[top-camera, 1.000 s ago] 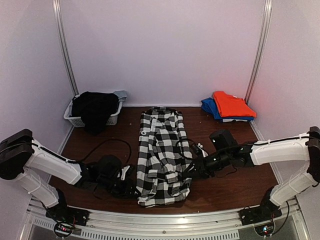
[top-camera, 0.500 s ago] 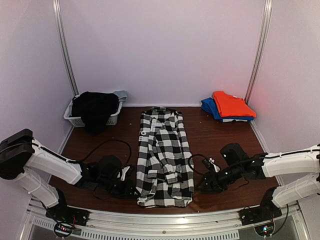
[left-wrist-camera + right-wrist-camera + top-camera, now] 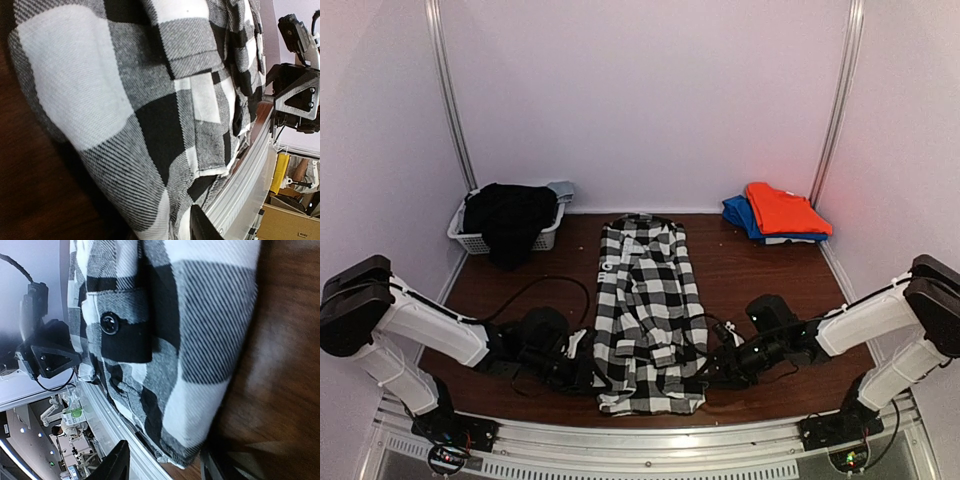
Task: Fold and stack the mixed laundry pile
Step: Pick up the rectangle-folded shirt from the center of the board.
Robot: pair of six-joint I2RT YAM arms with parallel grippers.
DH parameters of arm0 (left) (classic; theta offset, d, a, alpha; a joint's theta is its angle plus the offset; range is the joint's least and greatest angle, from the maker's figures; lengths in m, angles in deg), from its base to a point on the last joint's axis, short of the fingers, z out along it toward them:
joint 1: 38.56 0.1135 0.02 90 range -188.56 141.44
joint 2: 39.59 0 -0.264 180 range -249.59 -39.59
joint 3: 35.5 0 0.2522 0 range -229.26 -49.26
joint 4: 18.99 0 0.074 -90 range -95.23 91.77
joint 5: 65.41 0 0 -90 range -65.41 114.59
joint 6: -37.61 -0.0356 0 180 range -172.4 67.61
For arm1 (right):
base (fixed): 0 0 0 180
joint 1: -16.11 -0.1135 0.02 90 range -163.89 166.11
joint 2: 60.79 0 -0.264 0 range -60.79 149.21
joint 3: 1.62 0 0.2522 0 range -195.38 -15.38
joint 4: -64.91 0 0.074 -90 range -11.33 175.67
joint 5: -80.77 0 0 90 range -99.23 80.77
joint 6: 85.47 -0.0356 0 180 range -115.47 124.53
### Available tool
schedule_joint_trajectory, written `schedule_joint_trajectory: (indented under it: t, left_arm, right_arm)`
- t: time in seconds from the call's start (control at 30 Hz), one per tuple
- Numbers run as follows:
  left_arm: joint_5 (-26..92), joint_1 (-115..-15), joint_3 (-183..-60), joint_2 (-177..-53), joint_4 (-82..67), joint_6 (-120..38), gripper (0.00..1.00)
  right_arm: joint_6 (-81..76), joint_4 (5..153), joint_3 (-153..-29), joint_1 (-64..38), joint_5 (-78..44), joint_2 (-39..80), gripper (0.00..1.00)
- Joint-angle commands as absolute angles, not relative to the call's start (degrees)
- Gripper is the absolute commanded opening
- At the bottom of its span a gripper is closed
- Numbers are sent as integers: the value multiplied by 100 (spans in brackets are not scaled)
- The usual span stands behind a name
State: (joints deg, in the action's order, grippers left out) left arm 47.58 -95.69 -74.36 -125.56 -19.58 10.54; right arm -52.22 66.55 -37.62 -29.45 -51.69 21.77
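I need to fold the checked shirt evenly next, my right gripper grabbing its side edge near the hem, opposite my left gripper.
The black-and-white checked shirt lies lengthwise mid-table, folded narrow. My left gripper is low at its near left edge. In the left wrist view checked cloth fills the middle of the frame and only one finger shows clearly. My right gripper is at the near right edge. Its fingers stand apart with the shirt's hem between them, untouched. A black garment hangs over the basket. The orange-red garment lies folded at the back right.
The white slatted basket stands at the back left. A folded blue cloth lies under the orange-red one. A metal rail runs along the near edge, close in front of the shirt's hem. Black cables loop over the brown table.
My right gripper came off the shirt's right side, drew back to the right, then moved in low at the near right hem. The left gripper nudged right into the shirt's edge.
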Motion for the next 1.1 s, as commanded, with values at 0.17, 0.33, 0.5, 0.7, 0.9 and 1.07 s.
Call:
schedule_joint_trajectory:
  t: [0.17,0.33,0.5,0.7,0.9,1.07]
  left_arm:
    - [4759,-9593,-7524,-12849,-2200,968,21]
    - [4943,-9596,-7613,-12843,-2240,888,0]
    - [4883,-9630,-7594,-12196,-1902,867,0]
    - [4734,-9610,-7883,-11807,-1487,703,0]
    - [4662,-9341,-8073,-11598,-1517,646,0]
    - [4734,-8805,-8300,-11474,-1423,372,0]
  right_arm:
    - [-5414,5647,-3866,-2984,-5274,3180,35]
    - [-5542,5677,-3833,-3082,-5300,2968,3]
    - [-5533,6483,-3998,-3333,-5103,2016,0]
    - [-5333,7000,-4361,-3308,-4896,1647,0]
    - [-4996,7345,-4711,-3002,-4792,1473,0]
    - [-4708,7403,-4926,-2501,-4951,1447,0]
